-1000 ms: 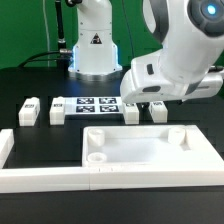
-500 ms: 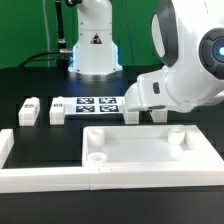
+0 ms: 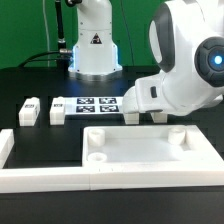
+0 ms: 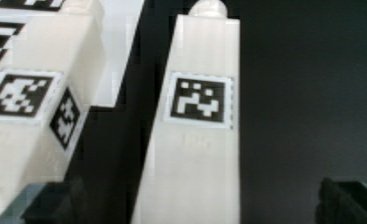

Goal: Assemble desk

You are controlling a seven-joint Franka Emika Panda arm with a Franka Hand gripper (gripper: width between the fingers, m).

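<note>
The long white leg (image 4: 189, 190) has my gripper's fingers reaching down on both sides of it. My gripper needs to close on the leg.
The white rimmed tabletop panel (image 3: 140, 148) lies flat at the front. Two white tagged legs (image 3: 29, 111) (image 3: 58, 110) lie at the exterior view's left. Two more legs (image 3: 131, 117) (image 3: 159, 116) lie just beyond the panel, under the arm's wrist. In the exterior view the white wrist housing hides the gripper. In the wrist view my gripper (image 4: 201, 205) is open. Its dark fingers (image 4: 55, 205) stand on either side of one long white leg (image 4: 198, 100), with a gap on each side. A second leg (image 4: 38, 90) lies beside it.
The marker board (image 3: 92, 105) lies flat between the left legs and the arm. Long white L-shaped rails (image 3: 40, 178) run along the front and the exterior view's left of the panel. The arm's base (image 3: 95, 45) stands at the back.
The arm has come down and shifted slightly toward the exterior view's right, so the wrist now sits low over the two legs behind the panel. No part has moved.
</note>
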